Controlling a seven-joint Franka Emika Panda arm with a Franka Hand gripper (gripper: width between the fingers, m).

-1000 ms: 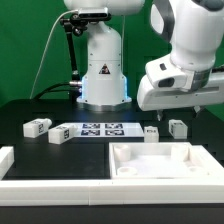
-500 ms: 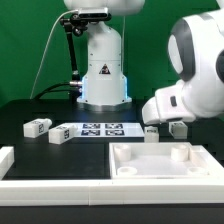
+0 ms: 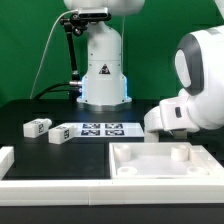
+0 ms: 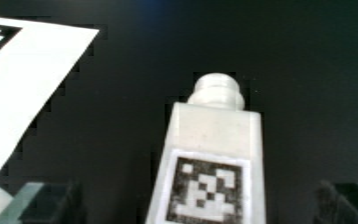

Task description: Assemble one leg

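The fingers reach down on either side of the tagged leg in the wrist view, so it is time for my gripper to close on the leg.
In the wrist view a leg [image 4: 211,150], a white block with a black-and-white tag and a round peg at one end, lies on the black table. My gripper [image 4: 197,205] is open. Its dark fingertips [image 4: 43,200] stand on either side of the leg with gaps, not touching it. In the exterior view the arm's hand [image 3: 182,115] hangs low at the exterior view's right and hides this leg and the jaws. Two more legs [image 3: 38,127] [image 3: 60,133] lie at the exterior view's left.
The marker board [image 3: 100,129] lies between the left legs and the hand, and its corner shows in the wrist view [image 4: 25,80]. A large white recessed piece [image 3: 150,170] lies in front. A white frame edge [image 3: 10,160] runs along the front left.
The hand has come down and toward the exterior view's right, over the legs there. It now hides them.
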